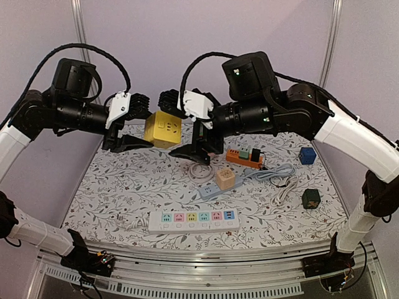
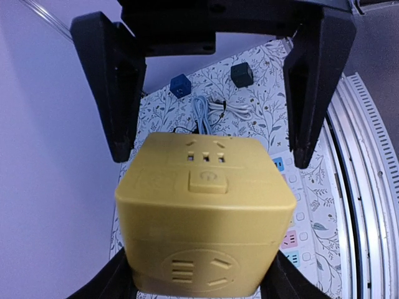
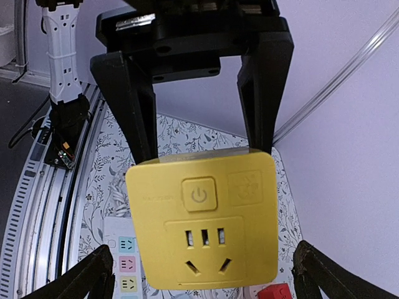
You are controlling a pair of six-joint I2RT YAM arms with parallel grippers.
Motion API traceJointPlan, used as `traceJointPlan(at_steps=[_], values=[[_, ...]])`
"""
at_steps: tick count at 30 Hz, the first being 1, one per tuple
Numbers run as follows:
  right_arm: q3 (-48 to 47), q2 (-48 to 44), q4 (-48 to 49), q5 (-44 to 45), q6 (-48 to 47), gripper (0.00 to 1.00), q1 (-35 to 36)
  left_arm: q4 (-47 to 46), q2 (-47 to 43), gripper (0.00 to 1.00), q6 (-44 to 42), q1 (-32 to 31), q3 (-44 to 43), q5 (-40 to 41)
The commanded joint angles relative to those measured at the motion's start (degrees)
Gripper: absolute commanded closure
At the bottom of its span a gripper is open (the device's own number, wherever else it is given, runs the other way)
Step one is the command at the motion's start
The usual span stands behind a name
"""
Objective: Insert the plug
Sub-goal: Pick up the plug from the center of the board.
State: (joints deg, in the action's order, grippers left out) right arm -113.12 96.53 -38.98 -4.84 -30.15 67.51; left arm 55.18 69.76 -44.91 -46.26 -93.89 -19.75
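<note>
The right gripper grabs the plug (image 1: pixel 163 129) (image 3: pixel 204 223) across opposite sides next, power-button side toward the gripper. That keeps the plug's far side free to insert.
The plug is a yellow cube adapter (image 1: pixel 163 129) with a power button and socket holes on its faces, held in the air above the far part of the table. My left gripper (image 1: pixel 148 128) is shut on it. In the left wrist view its black fingers (image 2: pixel 103 283) press the two lower sides of the cube (image 2: pixel 202 205). My right gripper (image 1: pixel 177 128) faces the cube from the right and is open. In the right wrist view its fingertips (image 3: pixel 87 277) stand wide on either side of the cube (image 3: pixel 202 221), apart from it. The cube's prongs are hidden.
A white power strip (image 1: pixel 193 219) with coloured sockets lies near the front. A grey-blue strip (image 1: pixel 215 188) carries a peach cube (image 1: pixel 225 178), with an orange strip (image 1: pixel 243 157) behind it. A blue cube (image 1: pixel 307 155), a dark green cube (image 1: pixel 310 198) and loose cables (image 1: pixel 283 187) lie at the right.
</note>
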Motion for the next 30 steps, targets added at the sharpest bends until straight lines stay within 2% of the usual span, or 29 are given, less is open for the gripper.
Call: traceJointPlan(at_steps=[1,6,11,14,16,18,20,21,23,24,25,26,27,30], values=[[-3.56,2.4,-2.09,-0.32,-1.31,0.01,0.49,-0.99,-0.42,1.0,-1.42,-0.98,0.84,0.62],[-6.26,5.44,-1.5,-0.35,-0.45,0.06,0.52,-0.97,-0.32,1.0,-1.96,-1.27,1.07,0.59],[-7.48,7.12,-1.37,0.35,0.15,0.31,0.51,-0.95,-0.37,1.0,-1.76,-1.68,0.88,0.3],[-7.45,7.35,-1.81,1.21,0.24,0.39,0.52,-0.73,-0.5,1.0,-1.74,-1.94,0.72,-0.11],[-7.5,7.44,-1.81,1.31,0.67,0.48,0.51,-0.23,-0.71,1.0,-2.31,-2.35,1.08,-0.09],[-7.58,7.44,-1.64,0.74,1.01,0.62,0.49,-0.09,-0.73,1.0,-2.58,-2.6,1.52,0.23],[-8.14,7.62,-1.67,0.58,2.13,0.83,0.45,-0.33,-0.78,1.0,-2.41,-2.69,1.69,0.24],[-8.16,7.64,-1.65,1.09,2.89,0.97,0.51,-0.51,-0.89,1.0,-2.09,-2.69,1.69,0.25],[-8.18,7.41,-1.64,3.19,4.96,1.0,0.5,-0.95,-1.06,1.0,-1.69,-2.69,1.64,0.73],[-8.05,7.33,-1.66,4.27,6.26,1.0,0.49,-1.93,-1.37,0.88,-0.55,-2.69,2.02,1.73],[-7.94,7.21,-1.7,7.37,7.44,1.0,0.48,-3.03,-1.53,0.45,0.64,-2.69,2.61,2.93],[-7.96,7.12,-1.63,10.13,9.89,1.0,0.45,-3.67,-1.96,0.1,1.13,-2.69,3.43,4.18],[-7.86,7.02,-1.82,13.09,12.44,1.0,0.37,-3.71,-2.46,0.02,0.03,-2.69,4.16,5.4],[-7.82,6.63,-4.7,21.64,22.5,1.0,-0.66,-1.0,-3.67,0.01,-5.69,-1.98,6.8,10.69]])
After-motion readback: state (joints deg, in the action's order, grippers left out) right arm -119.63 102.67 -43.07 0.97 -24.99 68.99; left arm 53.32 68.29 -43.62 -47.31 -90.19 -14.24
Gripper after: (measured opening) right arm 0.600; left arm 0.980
